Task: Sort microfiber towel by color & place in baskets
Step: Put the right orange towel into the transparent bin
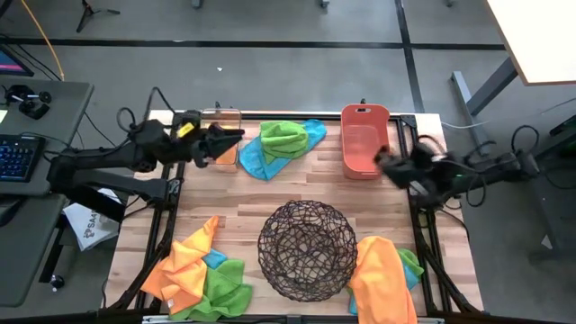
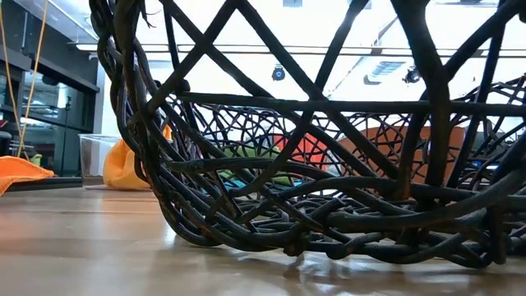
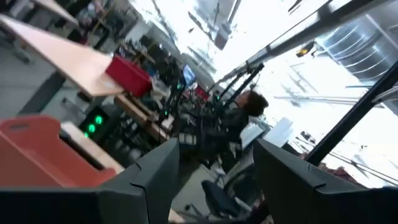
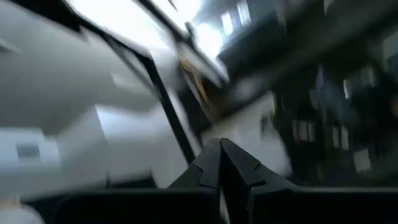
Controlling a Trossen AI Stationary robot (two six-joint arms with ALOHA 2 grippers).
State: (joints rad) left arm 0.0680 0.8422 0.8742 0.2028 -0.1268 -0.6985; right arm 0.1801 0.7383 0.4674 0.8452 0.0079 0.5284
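Observation:
My right gripper will reach the orange towel and take hold of its bunched top (image 1: 378, 259). The orange towel then goes into the clear bin.
Loose microfiber towels lie in three heaps on the table. A green and a blue one (image 1: 286, 144) are at the far middle, an orange, green and blue pile (image 1: 198, 270) at the near left, and an orange one over green and blue (image 1: 382, 279) at the near right. The clear bin (image 1: 222, 135) stands far left with orange cloth (image 2: 123, 166) in it. The salmon bin (image 1: 364, 139) is far right and the wire bowl (image 1: 306, 249) near the middle. My left gripper (image 1: 238, 135) hovers open above the clear bin, with nothing between its fingers (image 3: 214, 162). My right gripper (image 1: 379, 161) is raised beside the salmon bin, shut and empty (image 4: 221, 152).
The wire bowl (image 2: 329, 164) fills the low view. Bare wood lies between the bowl and the far bins. A keyboard and a desk (image 1: 22, 157) stand beyond the table's left edge. Both arms are lifted off the tabletop.

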